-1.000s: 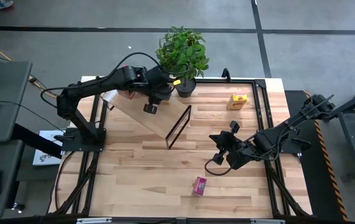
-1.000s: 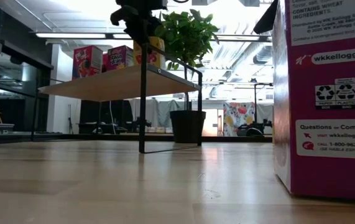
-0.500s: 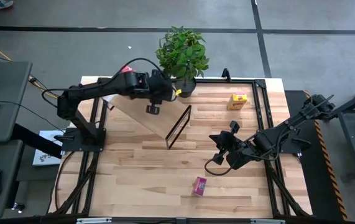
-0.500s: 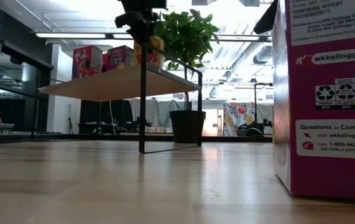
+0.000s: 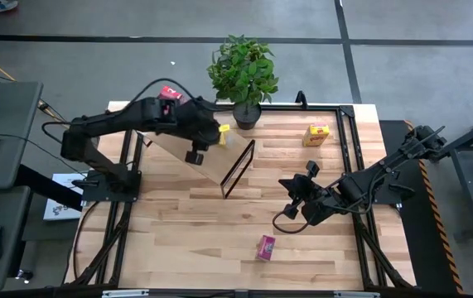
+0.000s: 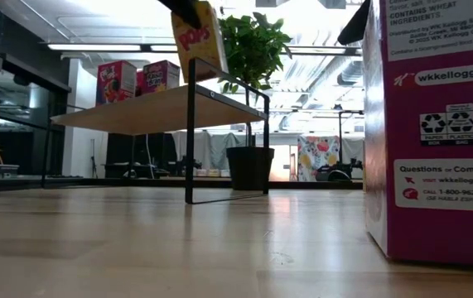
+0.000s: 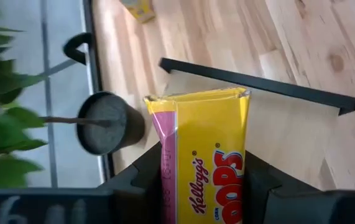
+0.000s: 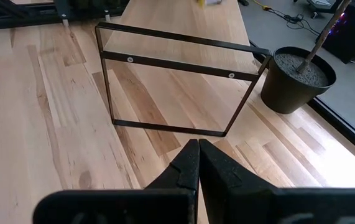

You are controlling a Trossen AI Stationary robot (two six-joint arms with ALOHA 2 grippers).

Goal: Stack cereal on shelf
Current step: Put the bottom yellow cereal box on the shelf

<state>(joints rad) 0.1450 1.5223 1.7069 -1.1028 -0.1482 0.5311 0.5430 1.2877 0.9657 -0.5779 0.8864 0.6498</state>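
Note:
My left gripper should keep hold of the yellow box for now and lower it about 4 cm to the shelf board first, before it lets go. In the left wrist view the box hangs tilted above the board and would fall.
My left gripper (image 5: 214, 132) is shut on a yellow cereal box (image 7: 209, 155). It holds the box over the right end of the shelf, a slanted light-wood board (image 5: 207, 165) on a black wire frame (image 5: 238, 170). In the low view the box (image 6: 196, 37) hangs tilted above the board (image 6: 149, 112). A red box (image 6: 116, 81) and another box (image 6: 160, 76) stand on the board's left part. My right gripper (image 8: 197, 163) is shut and empty, above the table to the right of the shelf (image 5: 290, 189). My left gripper pinches the yellow box between its two fingers (image 7: 261, 186), one on each broad face (image 7: 160, 180). It comes from above and has the box's upper end (image 6: 188, 10). The box hangs below it, tilted, clear of the board.
A potted plant (image 5: 243, 70) stands at the far edge just behind the shelf. A second yellow box (image 5: 316, 133) lies at the far right. A magenta box (image 5: 266, 247) stands near the front edge and fills the right of the low view (image 6: 435, 124).
My left gripper has carried the yellow box from beside the plant toward the table's near edge and a little left, over the shelf's right end. In the low view the box now shows higher, larger and tipped. My right arm has kept still.

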